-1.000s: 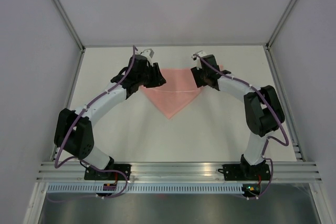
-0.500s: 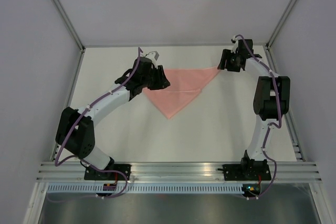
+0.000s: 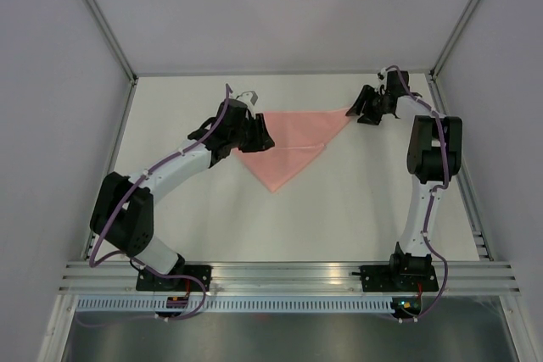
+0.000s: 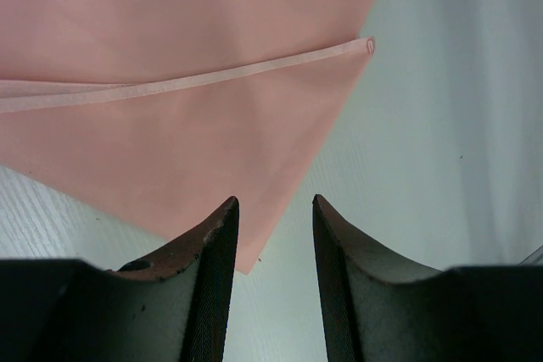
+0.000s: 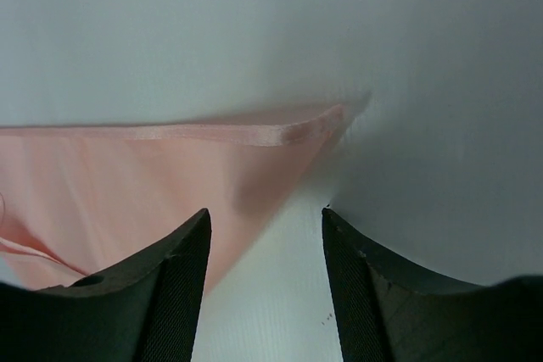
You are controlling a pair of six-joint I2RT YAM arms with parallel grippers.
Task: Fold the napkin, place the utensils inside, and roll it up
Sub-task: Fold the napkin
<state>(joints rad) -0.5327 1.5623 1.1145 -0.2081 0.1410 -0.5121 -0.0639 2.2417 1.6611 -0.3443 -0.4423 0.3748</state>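
My right gripper will next take hold of the napkin [image 3: 288, 140] by the tip of its far corner [image 3: 348, 112], so that it can fold that corner inward across the napkin.
The salmon-pink napkin [image 3: 288, 140] lies flat on the white table as a triangle, its point toward the arms. No utensils are in view. My left gripper [image 3: 260, 135] is open over the napkin's left part; in the left wrist view the left gripper [image 4: 273, 201] has its jaws apart over a napkin [image 4: 187, 116] corner and holds nothing. My right gripper [image 3: 360, 111] is open at the napkin's far right corner; in the right wrist view the right gripper [image 5: 265, 214] straddles the edge of the napkin [image 5: 127, 184], empty.
The white table [image 3: 339, 218] is closed in by grey walls on three sides. An aluminium rail [image 3: 288, 273] with both arm bases runs along the near edge. A frame post [image 3: 450, 48] stands close behind the right gripper.
The right arm swung from the napkin's middle out to the far right, and the napkin's right corner stayed in place. The left gripper shifted slightly and stays at the left part.
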